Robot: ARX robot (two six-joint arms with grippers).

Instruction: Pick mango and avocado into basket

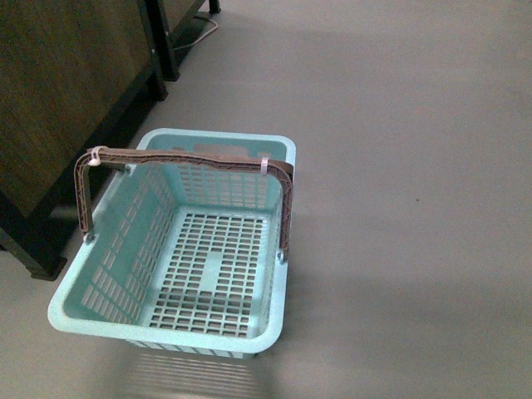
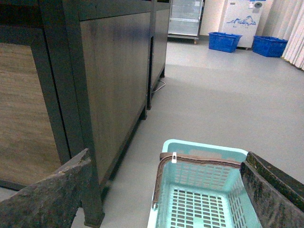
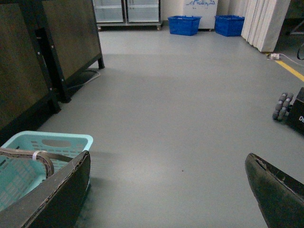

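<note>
The left gripper grabs the basket by its brown handle next, to bring it to the mango and avocado.
The light teal basket (image 1: 83, 320) stands on the grey floor with nothing in it, its brown handles (image 1: 191, 158) swung up across the far end. In the left wrist view the basket (image 2: 204, 152) lies below my left gripper (image 2: 166, 190), which is open with nothing between its fingers. The right wrist view catches a corner of the basket (image 3: 52, 141) beside my right gripper (image 3: 168, 190), also open and holding nothing, above bare floor. The mango and the avocado are out of view. Neither gripper shows in the front view.
A dark wooden cabinet (image 1: 58, 91) on black legs stands close to the basket's left side. Blue crates (image 3: 184, 24) and glass-door fridges (image 3: 126, 10) line the far wall. A black wheeled device (image 3: 289, 109) sits off to the right on the floor.
</note>
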